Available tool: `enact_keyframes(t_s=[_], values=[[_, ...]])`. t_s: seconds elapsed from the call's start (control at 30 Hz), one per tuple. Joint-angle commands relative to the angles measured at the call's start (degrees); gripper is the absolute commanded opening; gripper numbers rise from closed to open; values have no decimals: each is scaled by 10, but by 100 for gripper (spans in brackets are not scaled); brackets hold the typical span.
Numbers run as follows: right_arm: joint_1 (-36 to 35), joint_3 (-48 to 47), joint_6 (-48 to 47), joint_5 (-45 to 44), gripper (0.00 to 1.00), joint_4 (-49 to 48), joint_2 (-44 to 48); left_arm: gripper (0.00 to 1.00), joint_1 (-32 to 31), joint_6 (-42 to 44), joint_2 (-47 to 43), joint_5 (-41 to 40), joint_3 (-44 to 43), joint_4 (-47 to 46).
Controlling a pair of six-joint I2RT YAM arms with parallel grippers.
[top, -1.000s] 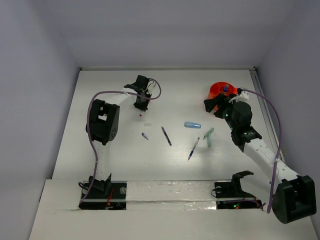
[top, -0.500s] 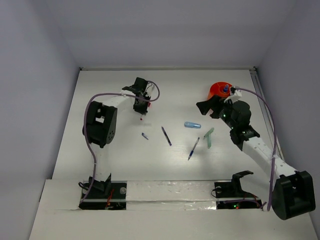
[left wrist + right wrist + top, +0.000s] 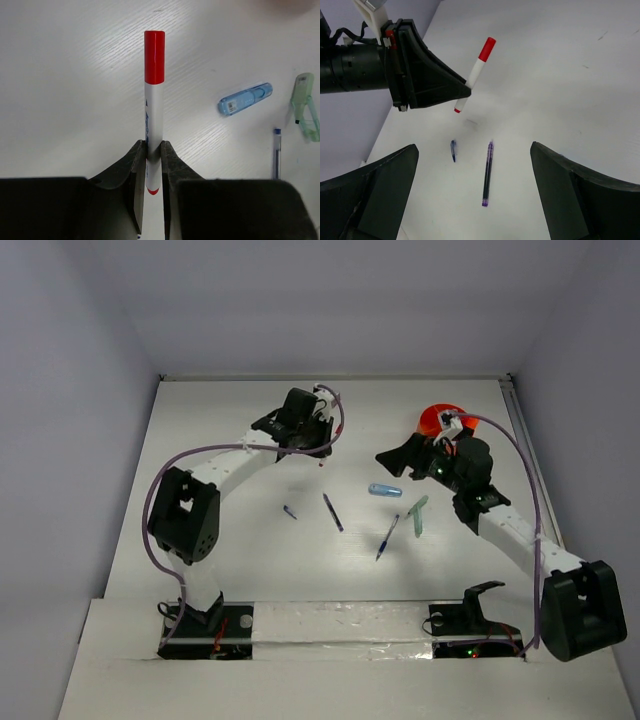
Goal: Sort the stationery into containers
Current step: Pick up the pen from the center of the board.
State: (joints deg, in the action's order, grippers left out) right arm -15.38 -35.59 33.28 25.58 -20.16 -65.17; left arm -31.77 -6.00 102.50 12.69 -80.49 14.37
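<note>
The white marker will be gripped next by its free red cap with my right gripper, so the white body stays free to go into the orange cup.
My left gripper is shut on a white marker with a red cap and holds it clear of the table. In the top view, the left gripper is at mid-table and the marker's red end pokes out below it. My right gripper stands open and empty left of the orange cup, which the arm partly hides. On the table lie a dark purple pen, a short blue piece, a blue pen, a light-blue piece and a pale green piece.
The right wrist view looks between the open right gripper at the purple pen, the short blue piece and the held marker. White walls close the table at the back and both sides.
The left arm has swung to the right, carrying the marker. The right gripper has moved left, away from the orange cup, and has opened a little wider.
</note>
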Motion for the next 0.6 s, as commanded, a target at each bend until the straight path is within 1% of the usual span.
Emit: enact_keyframes(t_s=[0.0,0.07,0.13,0.17,0.2,0.27,0.5,0.57], values=[[-21,-43,3,34,100,-21,-17,0,-21,-22,-34,32,30,-58],[-28,-49,12,37,100,-24,-31,0,-33,-36,-50,55,47,-82],[-33,-50,22,34,100,-35,-37,0,-40,-51,-73,78,83,-131],[-39,-50,32,32,100,-37,-47,0,-40,-66,-82,88,98,-173],[-39,-53,35,26,100,-42,-53,0,-40,-71,-89,102,123,-190],[-45,-55,46,22,99,-47,-72,0,-45,-81,-102,125,147,-219],[-69,-55,73,-29,97,-73,-114,0,-62,-89,-136,159,203,-286],[-81,-66,73,-28,95,-78,-130,0,-67,-89,-139,168,208,-295]])
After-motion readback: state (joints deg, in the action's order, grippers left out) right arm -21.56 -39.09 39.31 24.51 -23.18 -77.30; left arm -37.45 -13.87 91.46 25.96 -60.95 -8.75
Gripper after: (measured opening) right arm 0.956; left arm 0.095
